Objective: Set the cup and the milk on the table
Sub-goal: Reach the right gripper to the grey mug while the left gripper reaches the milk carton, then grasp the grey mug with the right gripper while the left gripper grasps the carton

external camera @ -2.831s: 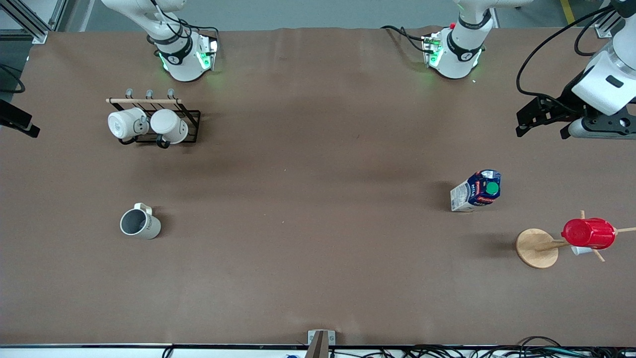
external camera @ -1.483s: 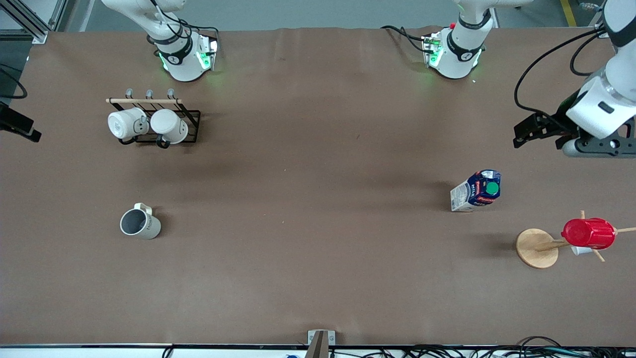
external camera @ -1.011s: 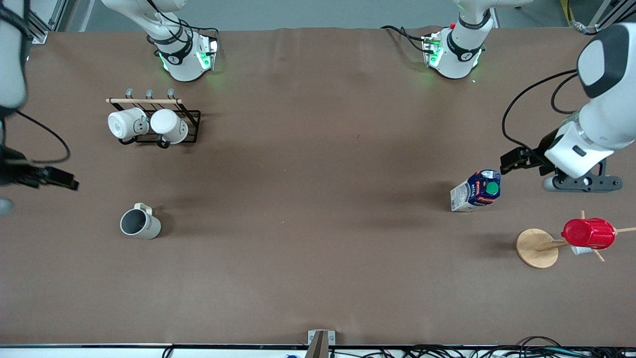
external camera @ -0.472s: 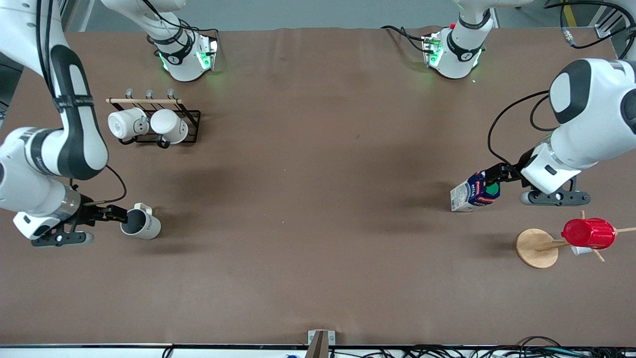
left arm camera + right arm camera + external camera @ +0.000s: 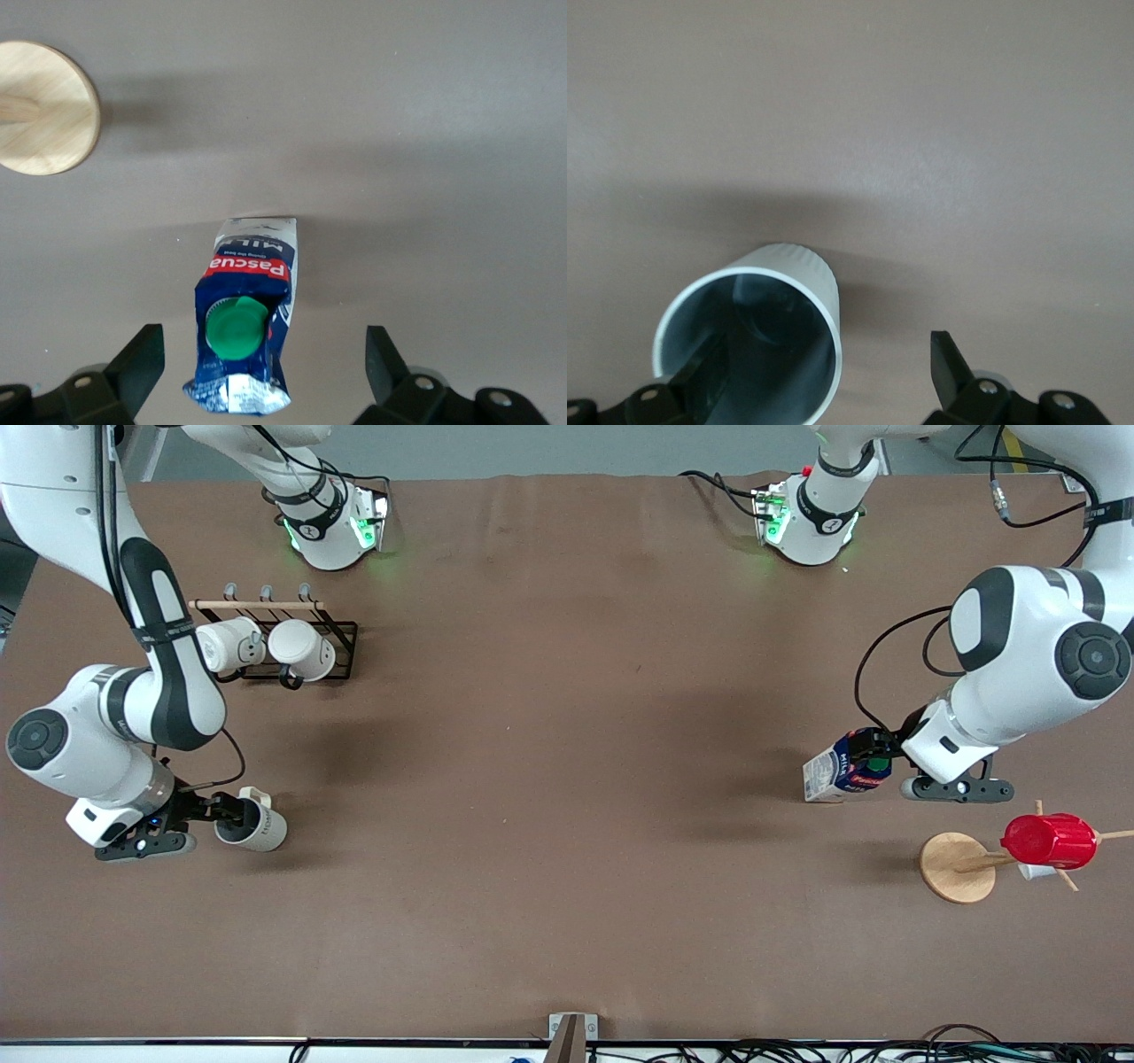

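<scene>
My left gripper grabs the milk by its green-capped top (image 5: pixel 873 762) next, to set it beside the cup (image 5: pixel 262 832) on the tabletop.
The cup (image 5: pixel 262 832), a beige-grey mug with a grey inside, stands upright on the brown table (image 5: pixel 567 779) toward the right arm's end. My right gripper (image 5: pixel 229 810) is open at its rim. In the right wrist view one finger sits inside the cup (image 5: pixel 757 341) and the other outside; the gripper (image 5: pixel 824 372) does not clamp it. The milk (image 5: pixel 833 772), a blue and white carton with a green cap, stands toward the left arm's end. My left gripper (image 5: pixel 877 753) is open over its top. In the left wrist view the fingers straddle the milk (image 5: pixel 244 332) with gaps on both sides of the gripper (image 5: pixel 263 367).
A black rack (image 5: pixel 341 651) with two white mugs stands farther from the front camera than the cup. A wooden stand with a round base (image 5: pixel 955 866) carries a red ribbed cup (image 5: pixel 1050 841), nearer the camera than the milk. The base also shows in the left wrist view (image 5: pixel 40 106).
Both arms came in from the table's ends and lowered, the right gripper to the cup's rim and the left gripper over the milk. The cup and milk have not moved.
</scene>
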Tool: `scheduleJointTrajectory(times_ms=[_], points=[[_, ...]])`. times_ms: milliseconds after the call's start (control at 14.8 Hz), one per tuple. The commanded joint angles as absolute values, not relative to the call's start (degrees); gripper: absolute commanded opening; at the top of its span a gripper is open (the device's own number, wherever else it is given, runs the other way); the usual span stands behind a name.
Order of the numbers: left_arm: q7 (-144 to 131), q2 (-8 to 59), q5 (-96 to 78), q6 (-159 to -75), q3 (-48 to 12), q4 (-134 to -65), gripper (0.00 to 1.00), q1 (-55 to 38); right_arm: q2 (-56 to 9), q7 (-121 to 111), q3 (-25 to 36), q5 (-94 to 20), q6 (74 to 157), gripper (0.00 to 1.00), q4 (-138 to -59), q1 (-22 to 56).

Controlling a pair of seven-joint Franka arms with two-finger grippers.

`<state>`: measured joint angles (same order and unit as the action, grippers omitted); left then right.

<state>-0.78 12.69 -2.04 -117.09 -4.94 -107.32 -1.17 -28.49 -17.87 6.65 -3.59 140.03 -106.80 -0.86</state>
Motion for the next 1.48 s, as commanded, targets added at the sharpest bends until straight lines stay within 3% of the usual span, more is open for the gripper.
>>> scheduleJointTrajectory(times_ms=[0, 67, 202, 404, 539, 607, 876, 1079, 1213, 1416], points=[[0.88, 14.06, -2.29, -117.95, -4.92, -107.49, 1.0, -0.62, -29.26, -19.34, 6.33, -5.18, 141.33, 1.0, -107.84, -1.32], [0.88, 14.5, -2.37, -118.21, -4.92, -107.58, 1.0, -0.62, -29.35, -19.34, 6.33, -5.27, 141.76, 0.99, -107.93, -1.32], [0.88, 15.29, -2.29, -118.48, -4.92, -108.01, 1.0, -0.7, -29.71, -19.34, 6.33, -5.27, 141.94, 0.85, -108.1, -1.23], [1.41, 15.38, -2.29, -118.56, -4.83, -108.63, 1.0, -0.62, -29.79, -19.34, 6.33, -5.27, 141.94, 0.46, -108.46, -1.23], [1.49, 15.64, -2.29, -118.56, -4.83, -108.89, 1.0, -0.62, -29.79, -18.9, 6.33, -5.36, 141.86, 0.1, -108.37, -1.32], [1.49, 15.56, -2.2, -118.65, -4.83, -109.42, 0.99, -0.62, -29.79, -18.81, 6.33, -6.06, 141.59, 0.01, -108.2, -1.32], [1.49, 15.56, -2.2, -118.83, -4.75, -109.95, 0.99, -0.53, -28.92, -18.9, 6.42, -6.5, 139.15, 0.0, -105.48, -0.88], [1.58, 15.56, -2.2, -118.83, -4.48, -109.95, 0.95, -0.35, -26.64, -15.58, 5.89, -6.85, 128.18, 0.0, -100.21, -0.18], [1.58, 15.56, -2.2, -118.83, -4.48, -109.95, 0.76, -0.18, -25.23, -4.98, 2.4, -6.86, 123.68, 0.0, -98.62, 0.26], [1.67, 15.29, -2.2, -118.3, -4.13, -109.95, 0.5, -0.09, -23.82, 13.22, -4.9, -6.42, 123.13, 0.0, -98.44, 0.7]])
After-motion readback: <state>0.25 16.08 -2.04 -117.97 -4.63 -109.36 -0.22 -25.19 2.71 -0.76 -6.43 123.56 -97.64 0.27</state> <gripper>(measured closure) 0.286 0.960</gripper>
